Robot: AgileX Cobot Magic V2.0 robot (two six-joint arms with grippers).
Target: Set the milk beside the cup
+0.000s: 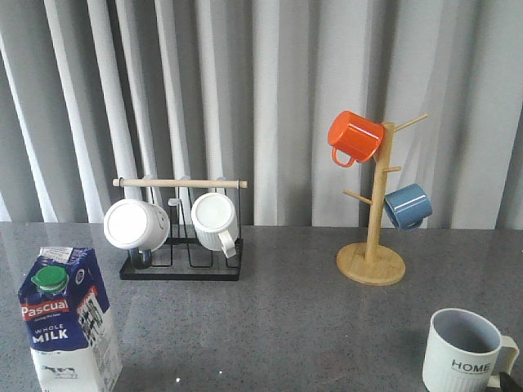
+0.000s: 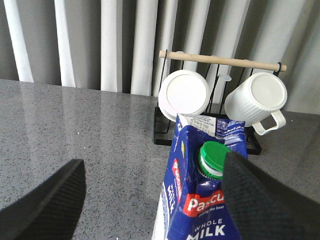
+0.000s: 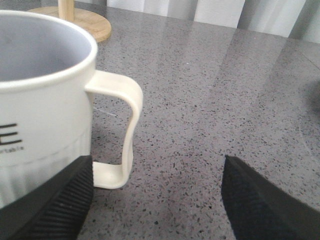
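My right gripper moves toward the cup's handle and closes on it only then, since its fingers are short of the cup's handle in the right wrist view.
The milk [image 1: 67, 320], a blue-and-white carton with a green cap, stands upright at the table's front left. In the left wrist view the milk [image 2: 202, 195] stands ahead of the open fingers of my left gripper [image 2: 155, 167], not between them. The cup [image 1: 463, 351], cream-white with "HOME" lettering, stands at the front right. In the right wrist view my right gripper [image 3: 157, 167] is open and empty, with the cup [image 3: 42, 105] ahead of one finger [image 3: 55, 205] and its handle [image 3: 127, 130] ahead of the gap, not yet in it.
A black wire rack [image 1: 181, 265] with two white mugs [image 1: 136, 224] stands at the back left. A wooden mug tree [image 1: 372, 261] holds an orange mug [image 1: 355, 136] and a blue mug [image 1: 408, 206] at the back right. Grey curtains hang behind.
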